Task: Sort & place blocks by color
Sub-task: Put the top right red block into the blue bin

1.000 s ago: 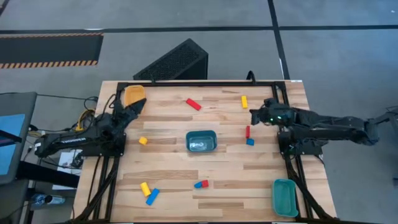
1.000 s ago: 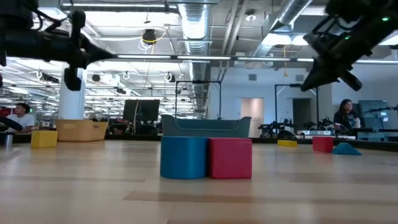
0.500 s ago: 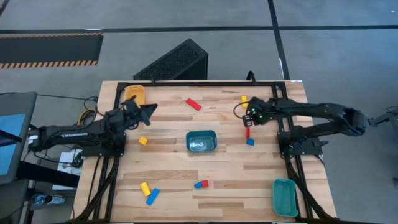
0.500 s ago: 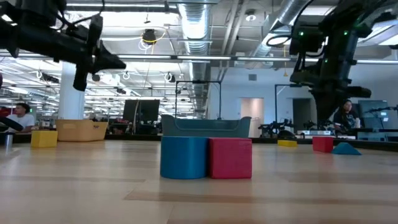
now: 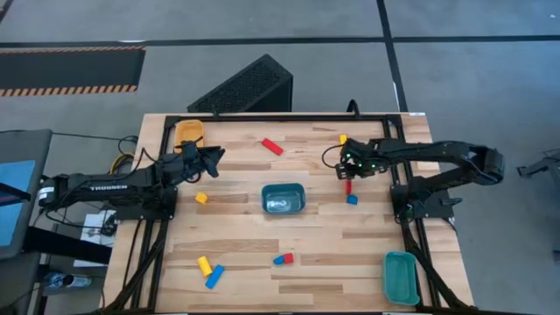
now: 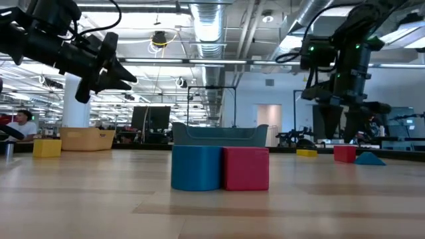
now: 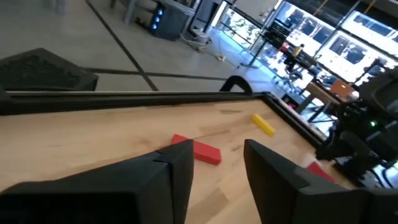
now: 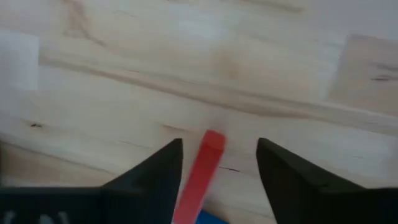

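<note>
My right gripper needs to go lower before it closes on the red bar [image 5: 348, 186], which lies small on the wood below its fingers.
Small blocks lie scattered on the wooden table: a red bar [image 5: 272, 146], a yellow bar [image 5: 343, 140], a red bar [image 5: 348, 185] with a blue wedge [image 5: 352, 199] beside it, a yellow cube [image 5: 201, 198], and more near the front edge. My right gripper [image 5: 344, 170] points down, open, above the red bar [image 8: 208, 163], one finger on either side and clear of it. My left gripper [image 5: 214, 156] hovers open, almost level, at the far left, facing the other red bar [image 7: 198, 150].
A teal tray [image 5: 283, 199] sits mid-table, another teal tray [image 5: 400, 276] at the near right corner, and a yellow-orange tray [image 5: 188, 133] at the far left corner. A yellow bar [image 5: 205, 264], a blue bar [image 5: 214, 276] and a blue-and-red pair [image 5: 283, 259] lie near the front.
Both grippers have opened. My right gripper has swung toward the table's left, come down and tipped to point downward over the red bar. My left gripper has moved a little toward the table's right, away from the yellow-orange tray, and has rolled. No block has moved.
</note>
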